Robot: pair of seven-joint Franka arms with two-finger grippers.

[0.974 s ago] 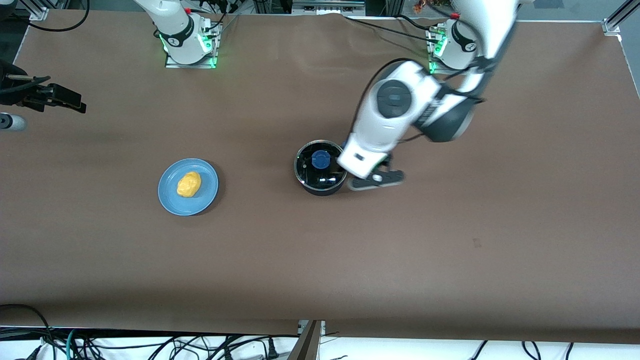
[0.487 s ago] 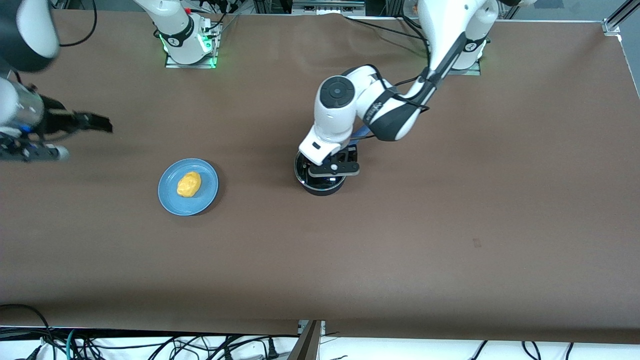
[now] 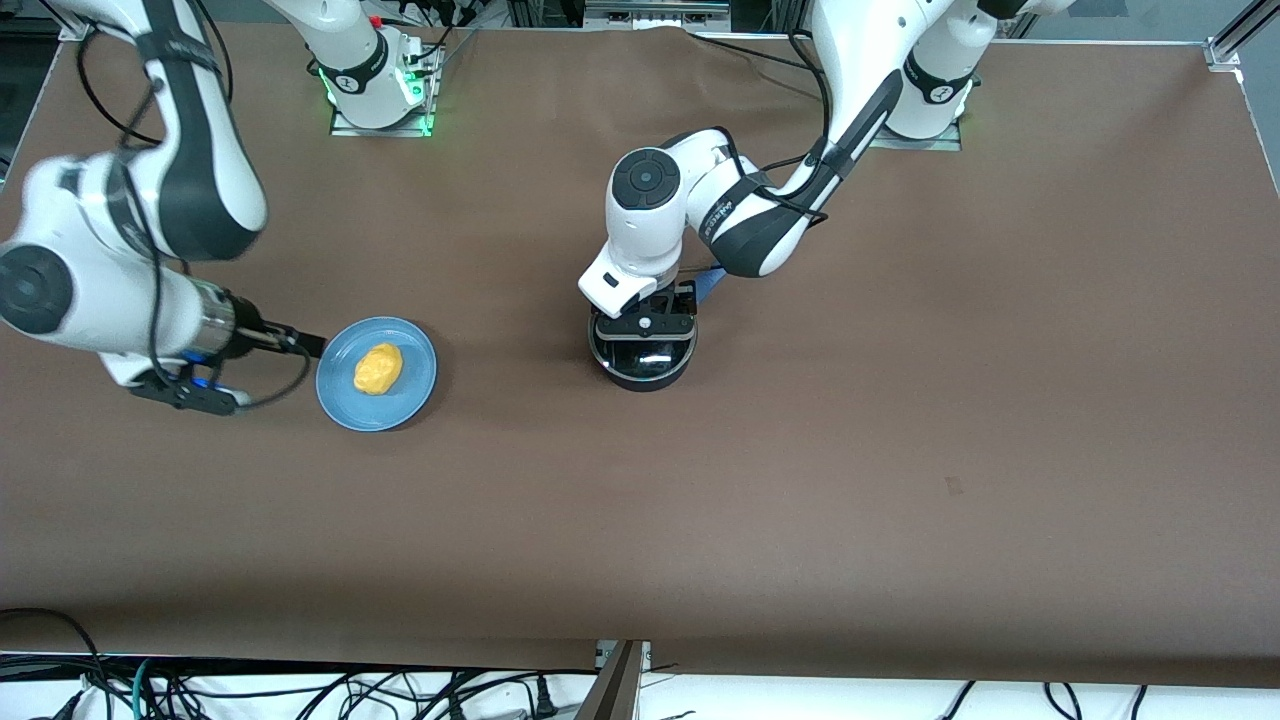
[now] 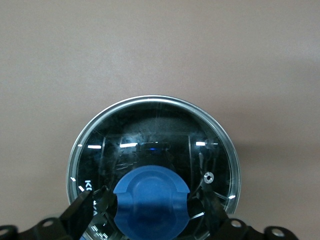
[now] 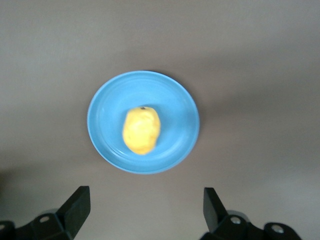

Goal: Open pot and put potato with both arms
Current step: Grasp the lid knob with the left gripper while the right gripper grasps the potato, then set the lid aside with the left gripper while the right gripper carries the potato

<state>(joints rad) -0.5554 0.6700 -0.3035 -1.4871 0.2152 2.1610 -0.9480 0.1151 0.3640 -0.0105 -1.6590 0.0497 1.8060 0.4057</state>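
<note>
The fingers of my left gripper straddle the blue knob (image 4: 151,200), so it is time to close now. Closing now would catch the knob.
The black pot (image 3: 640,374) stands mid-table with its glass lid (image 4: 155,135) on, and a bit of its blue handle (image 3: 712,284) shows under the left arm. My left gripper (image 3: 645,335) is low over the lid. It is open, with its fingers (image 4: 85,210) on either side of the blue knob (image 4: 151,200). The yellow-orange potato (image 3: 378,368) lies on a blue plate toward the right arm's end of the table, and it also shows in the right wrist view (image 5: 141,130). My right gripper (image 3: 305,343) is up in the air beside the plate's edge, open and empty (image 5: 145,207).
The blue plate (image 3: 412,388) lies flat on the brown table, about a pot's width or two from the pot; it also shows in the right wrist view (image 5: 172,97). The right arm's large white elbow (image 3: 130,230) hangs over that end of the table.
My left gripper has moved from beside the pot to over its lid, straddling the knob. My right arm has swung in from the table's end toward the plate.
</note>
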